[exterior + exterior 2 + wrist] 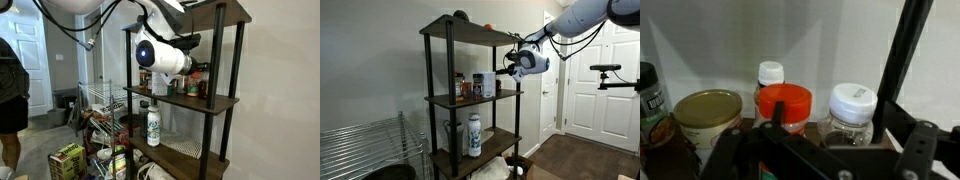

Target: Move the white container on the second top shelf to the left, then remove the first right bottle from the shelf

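Observation:
My gripper should move about 2 cm down and about 2 cm outward toward the white-capped clear bottle next before closing on it, since in the wrist view my fingers stop short of the bottle's near side.
The shelf [215, 101] has dark wooden boards and black posts, and shows in both exterior views [470, 99]. On its second board stands the white container [478, 85] with blue markings, among spice jars. My gripper [513, 63] is at the board's end by a post. In the wrist view my gripper [835, 135] looks open, and a clear bottle with a white cap [852, 108] stands just beyond its dark fingers. Left of that bottle are an orange-red cap [783, 100] and a gold-lidded jar [708, 112]. I cannot make out a dark brown bottle with an orange-yellow label.
A slim white bottle with a blue patterned label [153, 126] stands on the lower board. A chrome wire rack [102, 100] and floor clutter lie beside the shelf. A black post [902, 50] runs close to my gripper. A person [10, 95] stands at the frame edge.

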Robot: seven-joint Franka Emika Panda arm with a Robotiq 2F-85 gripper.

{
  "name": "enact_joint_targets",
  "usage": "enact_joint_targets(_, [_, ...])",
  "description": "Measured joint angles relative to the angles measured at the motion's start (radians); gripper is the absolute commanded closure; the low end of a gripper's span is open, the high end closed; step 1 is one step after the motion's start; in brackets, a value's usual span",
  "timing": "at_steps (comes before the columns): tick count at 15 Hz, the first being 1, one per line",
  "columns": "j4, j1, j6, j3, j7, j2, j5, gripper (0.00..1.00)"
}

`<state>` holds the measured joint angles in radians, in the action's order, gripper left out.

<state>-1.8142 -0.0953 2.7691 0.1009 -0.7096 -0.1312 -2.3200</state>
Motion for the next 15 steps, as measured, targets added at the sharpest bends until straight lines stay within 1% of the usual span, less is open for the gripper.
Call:
enact_joint_targets(3, [0.046, 0.011, 0.077, -0.015, 0.000, -0.019, -0.019, 0.00])
enact_joint_targets(7, [0.085, 0.031, 0.152, -0.016, 0.000, -0.039, -0.047, 0.00])
enact_joint_targets(10, [0.096, 0.036, 0.189, -0.014, 0.001, -0.050, -0.079, 0.00])
enact_joint_targets(15, [0.100, 0.037, 0.211, 0.002, 0.026, -0.056, -0.120, 0.00])
